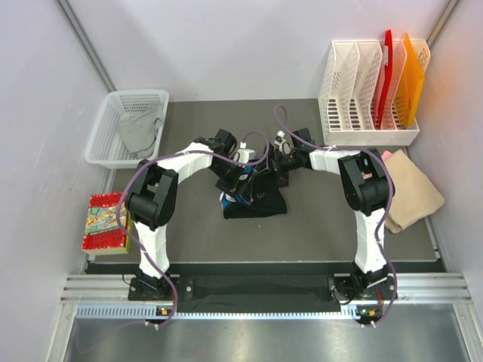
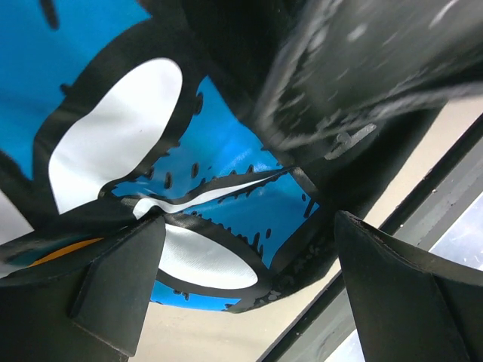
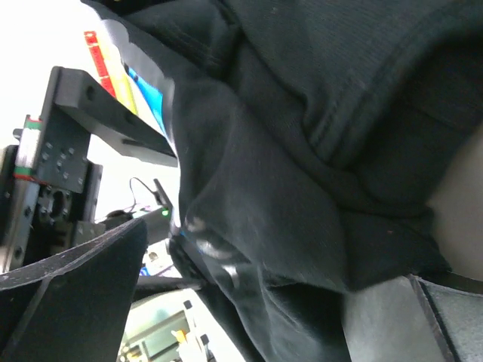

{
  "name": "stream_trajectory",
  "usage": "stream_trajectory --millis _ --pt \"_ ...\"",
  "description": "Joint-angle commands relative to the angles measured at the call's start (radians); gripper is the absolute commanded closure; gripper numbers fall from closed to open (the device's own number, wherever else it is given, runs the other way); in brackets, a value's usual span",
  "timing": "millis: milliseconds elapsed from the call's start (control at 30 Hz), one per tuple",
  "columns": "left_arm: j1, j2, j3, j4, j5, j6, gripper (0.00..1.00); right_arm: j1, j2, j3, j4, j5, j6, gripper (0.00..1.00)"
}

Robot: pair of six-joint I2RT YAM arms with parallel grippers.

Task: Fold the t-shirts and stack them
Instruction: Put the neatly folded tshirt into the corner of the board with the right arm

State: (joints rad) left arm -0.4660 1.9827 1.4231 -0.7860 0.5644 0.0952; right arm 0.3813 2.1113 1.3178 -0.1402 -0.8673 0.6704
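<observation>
The black t-shirt [image 1: 260, 202] would stay bunched on the mat if I lifted my right gripper now, because the gripper's fingers are wide apart around the cloth [image 1: 274, 164].
The black t-shirt [image 1: 260, 202] lies bunched in the middle of the mat, a bit of its blue and white print [image 1: 232, 197] showing. Both grippers reach down into it: the left gripper [image 1: 241, 179] at its upper left, the right gripper [image 1: 278, 167] at its top. In the left wrist view the print [image 2: 189, 181] fills the left part of the frame, with the left gripper [image 2: 249, 302] open below it. In the right wrist view black cloth [image 3: 302, 151] lies between the wide jaws of the right gripper [image 3: 256, 317]. A grey t-shirt [image 1: 140, 133] sits in the basket; a tan one [image 1: 411, 192] and a pink edge [image 1: 386, 154] lie at the right.
A white mesh basket [image 1: 106, 143] stands at the back left. A red patterned packet [image 1: 106, 222] lies at the left edge of the mat. A white file rack [image 1: 362, 136] with red and orange folders stands at the back right. Walls close in on both sides.
</observation>
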Motion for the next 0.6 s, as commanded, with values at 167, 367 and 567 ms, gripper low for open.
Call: stream_trajectory --millis 167,367,567 --pt "-0.003 -0.025 -0.044 -0.076 -0.008 0.012 0.01 0.097 0.133 -0.037 0.179 0.073 0.066 0.05" --pt "0.006 -0.035 -0.046 -0.079 -0.02 0.012 0.01 0.107 0.188 0.015 0.093 0.03 0.058 1.0" --pt "0.009 -0.041 -0.029 -0.11 -0.044 0.028 0.01 0.091 0.127 0.05 -0.065 0.097 -0.049 1.0"
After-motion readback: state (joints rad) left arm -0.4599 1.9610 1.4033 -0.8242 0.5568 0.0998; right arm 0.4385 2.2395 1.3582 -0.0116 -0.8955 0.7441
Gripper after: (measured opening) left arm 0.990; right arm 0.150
